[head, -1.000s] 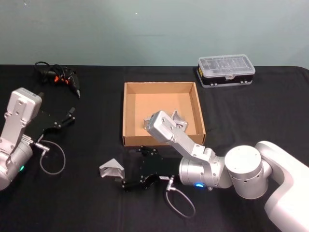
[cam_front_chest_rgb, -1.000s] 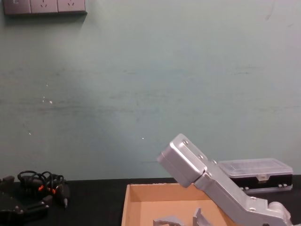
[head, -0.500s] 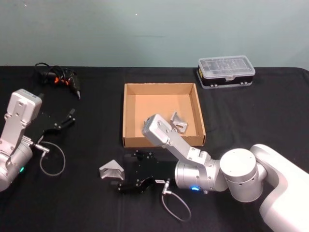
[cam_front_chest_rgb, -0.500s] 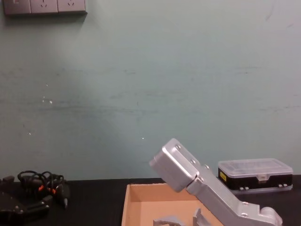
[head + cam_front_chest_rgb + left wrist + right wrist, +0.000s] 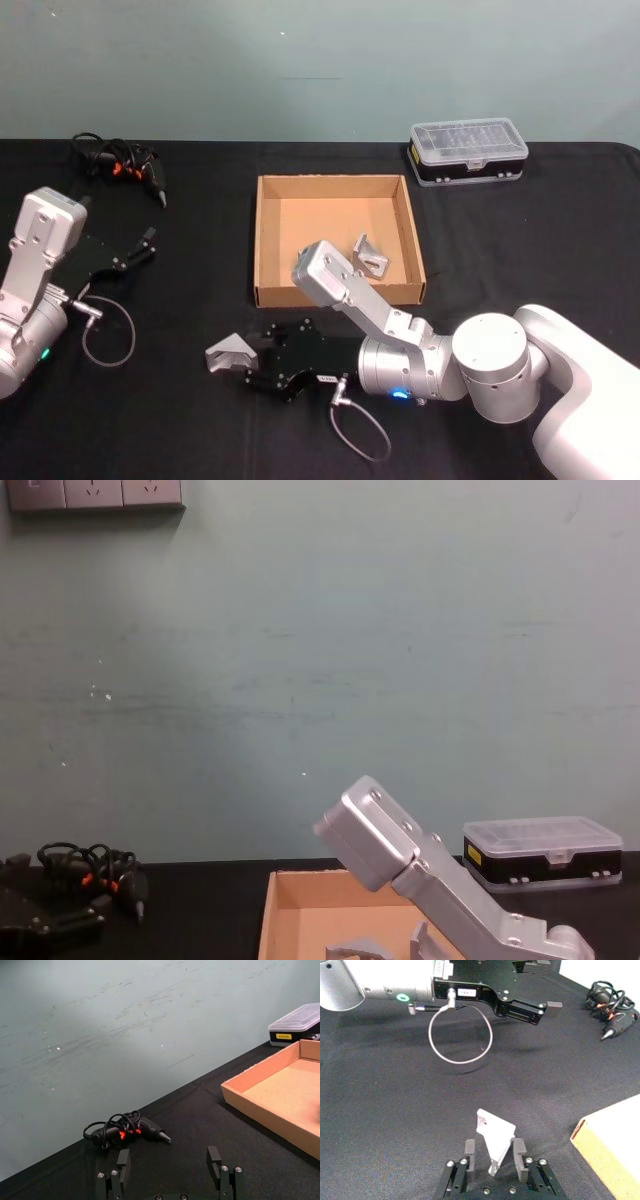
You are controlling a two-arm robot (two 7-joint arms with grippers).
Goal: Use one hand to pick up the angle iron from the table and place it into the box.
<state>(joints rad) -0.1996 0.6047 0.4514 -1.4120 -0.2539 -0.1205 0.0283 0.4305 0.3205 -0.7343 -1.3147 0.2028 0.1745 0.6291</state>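
Note:
The angle iron needs to go into the box point(image 5: 612, 1145). My right gripper should grab it by its narrow tapered end point(image 5: 495, 1160) next.
A grey angle iron point(image 5: 226, 352) lies on the black table point(image 5: 150, 420) in front of the box's near left corner. My right gripper point(image 5: 248, 365) reaches leftward to it and is closing on it. In the right wrist view the angle iron point(image 5: 493, 1133) sits between the two black fingers point(image 5: 469, 1152) of the right gripper point(image 5: 494, 1151), close to one of them. The tan cardboard box point(image 5: 335, 181) holds another angle iron point(image 5: 369, 256) near its right wall. At the table's left side my left gripper point(image 5: 143, 244) rests open; its fingers point(image 5: 215, 1156) hold nothing.
A clear-lidded plastic case point(image 5: 468, 147) stands at the back right. A black corded hand tool with orange marks point(image 5: 118, 162) lies at the back left. A wire loop point(image 5: 108, 330) hangs by the left arm. The box's wall point(image 5: 607, 1142) is close to the right gripper.
My right gripper has slid left along the table until its fingers straddle the angle iron. The left arm has barely moved.

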